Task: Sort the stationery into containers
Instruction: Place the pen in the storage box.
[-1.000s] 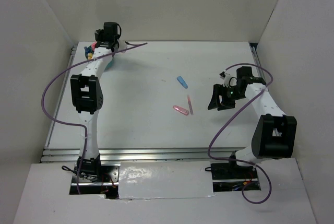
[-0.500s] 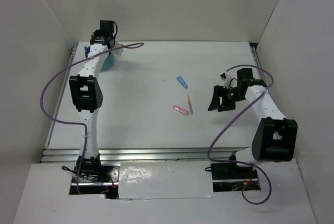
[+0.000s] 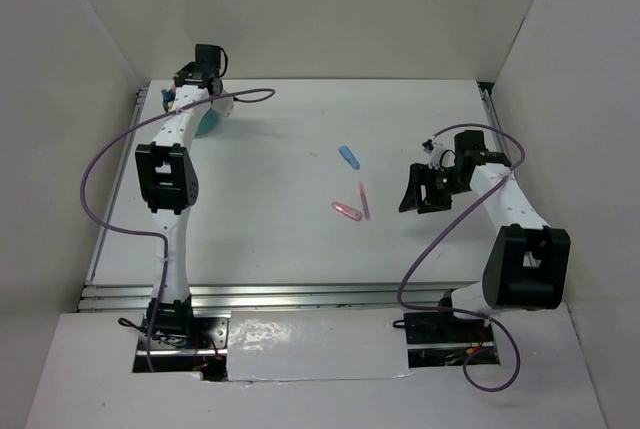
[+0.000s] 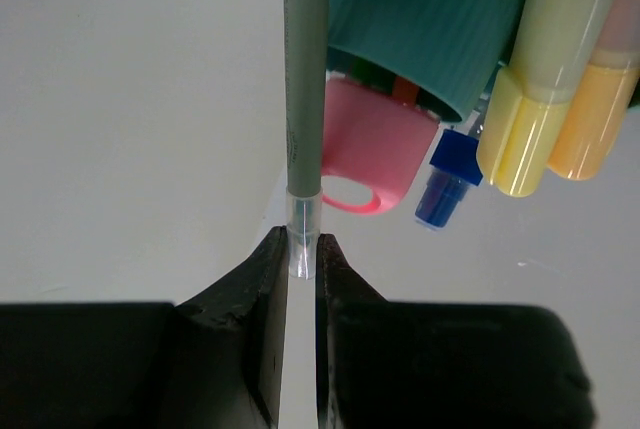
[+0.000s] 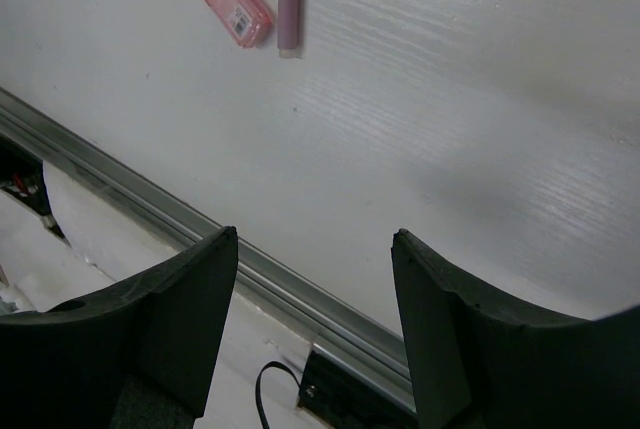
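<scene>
My left gripper is ready to open, as the grey pen points into the teal tub's open side and would come to rest inside the tub.
My left gripper is shut on the clear end of a thin grey pen, whose far end reaches the teal tub. A yellow highlighter, an orange marker, a pink clip and a blue-capped bottle stick out of the tub. In the top view the left gripper is at the far left over the tub. My right gripper is open and empty, also in the right wrist view. A pink clip, a thin pink pen and a small blue piece lie mid-table.
White walls enclose the table on the left, back and right. A metal rail runs along the near edge and shows in the right wrist view. Purple cables loop beside both arms.
My left wrist has shifted slightly over the tub, and its cable has swung. The right arm has hardly moved. The items mid-table lie as before.
</scene>
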Controlling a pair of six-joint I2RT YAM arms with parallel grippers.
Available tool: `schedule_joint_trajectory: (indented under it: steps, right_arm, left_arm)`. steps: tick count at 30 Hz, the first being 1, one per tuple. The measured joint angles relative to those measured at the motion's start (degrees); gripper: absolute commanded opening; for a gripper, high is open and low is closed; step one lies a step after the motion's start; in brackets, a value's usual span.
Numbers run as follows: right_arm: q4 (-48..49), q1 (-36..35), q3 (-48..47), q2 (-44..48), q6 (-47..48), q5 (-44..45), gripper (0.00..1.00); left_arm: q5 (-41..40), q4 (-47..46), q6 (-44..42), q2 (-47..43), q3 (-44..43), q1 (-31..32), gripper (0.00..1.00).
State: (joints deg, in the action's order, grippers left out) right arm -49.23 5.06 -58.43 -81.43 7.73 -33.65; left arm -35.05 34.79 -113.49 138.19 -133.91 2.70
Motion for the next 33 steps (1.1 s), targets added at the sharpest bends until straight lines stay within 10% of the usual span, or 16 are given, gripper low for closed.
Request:
schedule_joint_trajectory:
  steps: [33]
  right_arm:
    - [0.37, 1.42, 0.85, -0.02, 0.02, -0.46, 0.70]
  left_arm:
    - [-2.67, -8.20, -0.44, 0.59, 4.68, 2.75, 0.56]
